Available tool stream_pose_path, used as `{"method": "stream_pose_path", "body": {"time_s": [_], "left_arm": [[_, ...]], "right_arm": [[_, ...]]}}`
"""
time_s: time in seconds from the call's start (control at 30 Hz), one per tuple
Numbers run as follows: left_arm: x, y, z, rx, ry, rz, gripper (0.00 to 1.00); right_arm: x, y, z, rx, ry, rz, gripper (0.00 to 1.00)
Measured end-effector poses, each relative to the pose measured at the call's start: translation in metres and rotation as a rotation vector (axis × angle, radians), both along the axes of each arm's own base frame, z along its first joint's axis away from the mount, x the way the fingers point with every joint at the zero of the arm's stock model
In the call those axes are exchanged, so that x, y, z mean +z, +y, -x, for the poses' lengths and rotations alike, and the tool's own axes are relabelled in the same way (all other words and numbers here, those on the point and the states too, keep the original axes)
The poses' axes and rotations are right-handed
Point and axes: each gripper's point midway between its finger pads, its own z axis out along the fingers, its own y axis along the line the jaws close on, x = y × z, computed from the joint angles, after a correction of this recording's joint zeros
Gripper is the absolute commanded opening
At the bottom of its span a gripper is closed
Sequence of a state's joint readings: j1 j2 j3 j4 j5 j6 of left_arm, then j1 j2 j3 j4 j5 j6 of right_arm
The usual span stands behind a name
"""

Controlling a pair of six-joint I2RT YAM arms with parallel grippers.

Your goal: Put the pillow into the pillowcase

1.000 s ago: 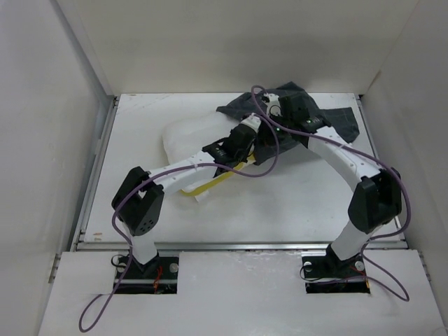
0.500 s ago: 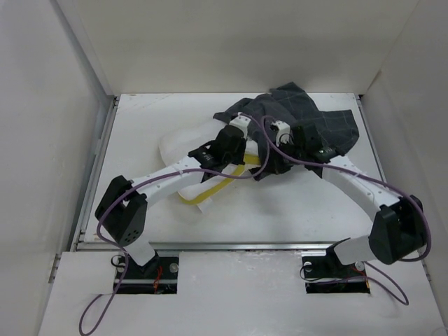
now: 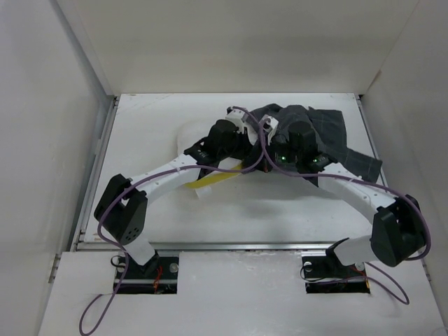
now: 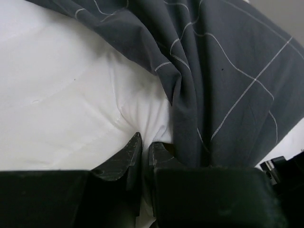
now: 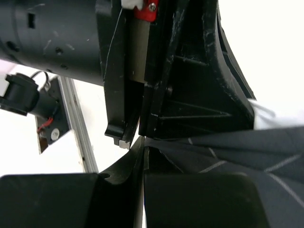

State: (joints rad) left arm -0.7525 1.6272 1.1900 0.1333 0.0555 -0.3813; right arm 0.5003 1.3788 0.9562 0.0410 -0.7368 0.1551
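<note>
I should open my left gripper now and let go of the pillow's fold. The pillow [image 3: 190, 134] is on the tabletop with the pillowcase over its end, so the pillow would settle there.
The white pillow [image 3: 190, 134] lies at the table's back middle, its yellow edge band [image 3: 210, 180] showing under my left arm. The dark checked pillowcase [image 3: 336, 133] is bunched over the pillow's right end. In the left wrist view my left gripper [image 4: 145, 147] is shut on a fold of the white pillow [image 4: 71, 109], with the pillowcase [image 4: 228, 85] draped just to its right. In the right wrist view my right gripper [image 5: 143, 145] is shut on the pillowcase [image 5: 247, 152] edge, pressed close against the left gripper's black body [image 5: 190, 71]. Both grippers meet at the pillowcase mouth [image 3: 260, 147].
White walls enclose the table on the left, back and right. The table's front rail [image 3: 238, 245] runs between the arm bases. Purple cables [image 3: 264, 143] loop over both wrists.
The right gripper has pulled the pillowcase left and forward over the pillow's end. The left gripper has moved up and slightly left, so less of the pillow shows.
</note>
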Motion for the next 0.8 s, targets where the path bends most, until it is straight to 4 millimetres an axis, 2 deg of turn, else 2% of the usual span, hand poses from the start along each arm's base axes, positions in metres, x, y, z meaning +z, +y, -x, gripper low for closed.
{"method": "stream_pose_path", "body": {"time_s": [0.13, 0.17, 0.23, 0.27, 0.3, 0.33, 0.37, 0.4, 0.43, 0.47, 0.5, 0.63, 0.73, 0.8], "left_arm": [[0.008, -0.002, -0.003, -0.014, -0.005, 0.04, 0.0], [0.008, -0.002, -0.003, -0.019, -0.005, 0.043, 0.0], [0.006, -0.002, -0.002, -0.022, -0.003, 0.039, 0.0], [0.006, -0.001, -0.001, -0.023, -0.002, 0.034, 0.0], [0.005, 0.001, -0.001, -0.017, 0.0, 0.031, 0.06], [0.004, 0.002, 0.0, -0.008, -0.004, 0.025, 0.2], [0.004, 0.005, 0.0, 0.009, -0.012, 0.009, 0.4], [0.004, 0.009, 0.0, 0.027, -0.019, -0.006, 0.82], [0.005, 0.016, 0.0, 0.047, -0.031, -0.023, 0.94], [0.007, 0.025, 0.0, 0.082, -0.029, -0.024, 1.0], [0.012, 0.033, 0.002, 0.104, -0.03, -0.018, 1.0], [0.032, 0.069, 0.013, 0.192, -0.043, 0.012, 1.0], [0.042, 0.107, 0.007, 0.307, -0.04, 0.035, 1.0], [0.041, 0.135, -0.002, 0.396, -0.032, 0.036, 1.0]], "right_arm": [[0.006, 0.003, -0.004, 0.015, -0.028, -0.03, 0.0], [0.005, 0.004, -0.004, 0.02, -0.026, -0.032, 0.03], [0.003, 0.004, -0.003, 0.031, -0.014, -0.032, 0.15], [0.001, 0.005, -0.002, 0.034, -0.007, -0.031, 0.26], [-0.001, 0.005, 0.0, 0.045, 0.003, -0.032, 0.31], [-0.002, 0.008, 0.005, 0.057, 0.013, -0.034, 0.36], [-0.002, 0.01, 0.012, 0.075, 0.023, -0.034, 0.41], [-0.004, 0.011, 0.021, 0.092, 0.036, -0.029, 0.53], [-0.005, 0.01, 0.028, 0.094, 0.054, -0.022, 0.6], [-0.008, 0.006, 0.037, 0.091, 0.065, -0.007, 0.65], [-0.008, 0.003, 0.042, 0.078, 0.061, 0.005, 0.74], [0.01, -0.017, 0.044, -0.03, 0.004, 0.048, 0.87], [0.024, -0.036, 0.032, -0.157, -0.034, 0.1, 0.92], [0.033, -0.048, 0.016, -0.261, -0.049, 0.14, 0.92]]}}
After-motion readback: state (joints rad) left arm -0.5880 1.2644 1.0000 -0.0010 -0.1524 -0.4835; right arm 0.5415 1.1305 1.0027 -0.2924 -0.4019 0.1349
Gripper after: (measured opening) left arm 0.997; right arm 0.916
